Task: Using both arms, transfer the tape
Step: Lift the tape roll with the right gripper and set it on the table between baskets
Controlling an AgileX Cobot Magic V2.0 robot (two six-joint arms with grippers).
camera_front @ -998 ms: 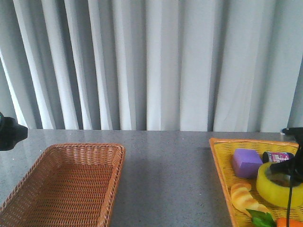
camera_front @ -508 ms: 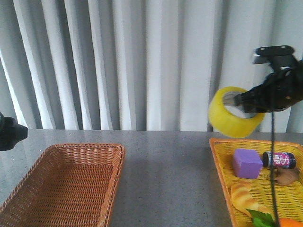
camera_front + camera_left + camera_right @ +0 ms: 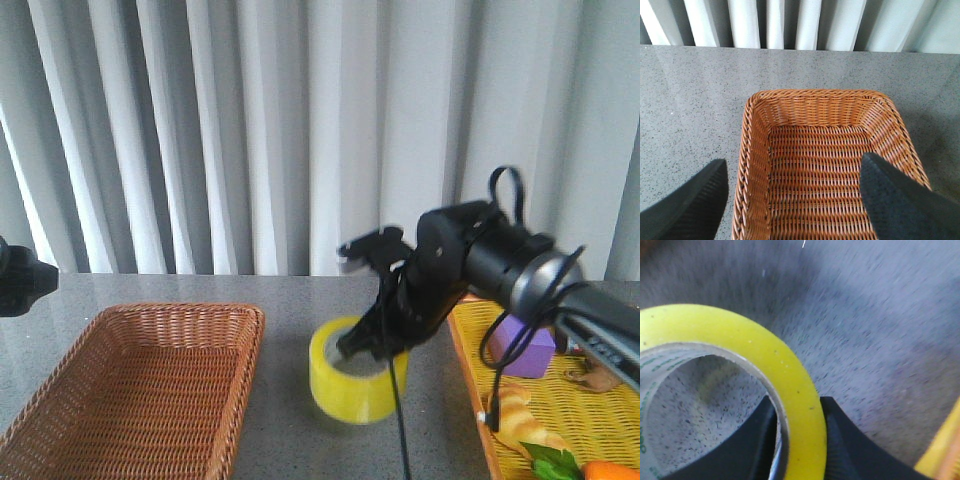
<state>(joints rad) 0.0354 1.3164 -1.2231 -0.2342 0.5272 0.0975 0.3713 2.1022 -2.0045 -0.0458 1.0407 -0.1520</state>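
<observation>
The tape roll's lower edge (image 3: 358, 416) hangs tilted above the grey table, so the robot's right gripper should keep holding the tape roll and lower it about 7 cm first, then let go.
The yellow tape roll (image 3: 355, 385) sits low over the grey table, between the two baskets. My right gripper (image 3: 372, 345) is shut on its wall, one finger inside the core and one outside. In the right wrist view the tape (image 3: 760, 360) fills the lower left, pinched between the black fingers (image 3: 840, 440). My left gripper (image 3: 792, 175) is open and empty, hovering over the brown wicker basket (image 3: 757, 150). Only a black part of the left arm (image 3: 20, 280) shows at the left edge of the front view.
The brown wicker basket (image 3: 215, 325) stands at the front left. A yellow basket (image 3: 468, 345) at the right holds a purple block (image 3: 535, 350), a bread piece (image 3: 515, 410), a brown object and greens. A grey curtain hangs behind the table.
The right arm lifted the tape out of the yellow basket, carried it left and lowered it over the table's middle. The left arm has not moved.
</observation>
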